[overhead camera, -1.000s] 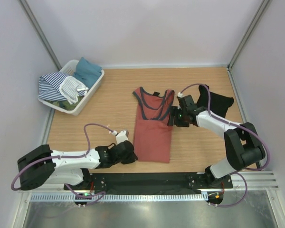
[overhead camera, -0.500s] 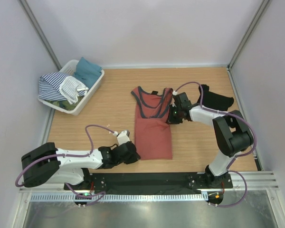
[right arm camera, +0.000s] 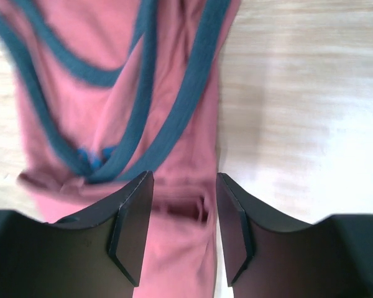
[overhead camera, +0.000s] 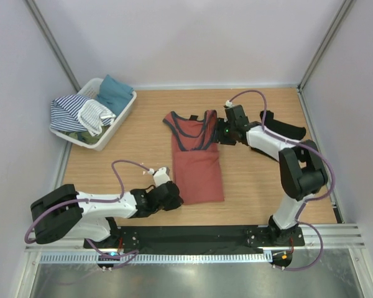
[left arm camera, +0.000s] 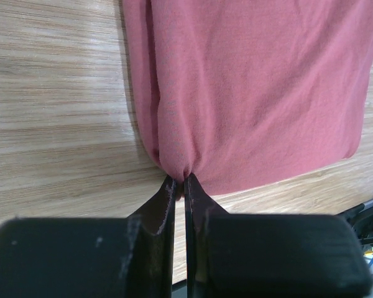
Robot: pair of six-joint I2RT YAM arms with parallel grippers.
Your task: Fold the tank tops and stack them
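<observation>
My right gripper grabs next, and it should take the rust-red tank top's free near hem corner [overhead camera: 222,199], opposite my left gripper, to fold the hem over the straps.
The rust-red tank top [overhead camera: 198,162] with navy strap edging lies flat mid-table, straps toward the back. My left gripper [overhead camera: 173,197] is shut on its near left hem corner; the left wrist view shows the cloth [left arm camera: 248,81] pinched at the fingertips [left arm camera: 179,180]. My right gripper [overhead camera: 223,131] is at the top's far right strap area. In the right wrist view its fingers [right arm camera: 183,179] stand partly apart with red cloth [right arm camera: 174,248] and navy straps [right arm camera: 174,118] under and between them. The black tank top [overhead camera: 288,130] lies at the back right, partly behind the right arm.
A white plastic basket [overhead camera: 125,113] with striped and teal clothes stands at the back left. The enclosure walls border the wooden table [overhead camera: 261,186] on three sides. A black base rail runs along the near edge.
My right gripper moved toward the back and left, up to the strap area. The red tank top shifted left and back, its straps staying about as far apart. My left gripper slid slightly right, still holding the hem.
</observation>
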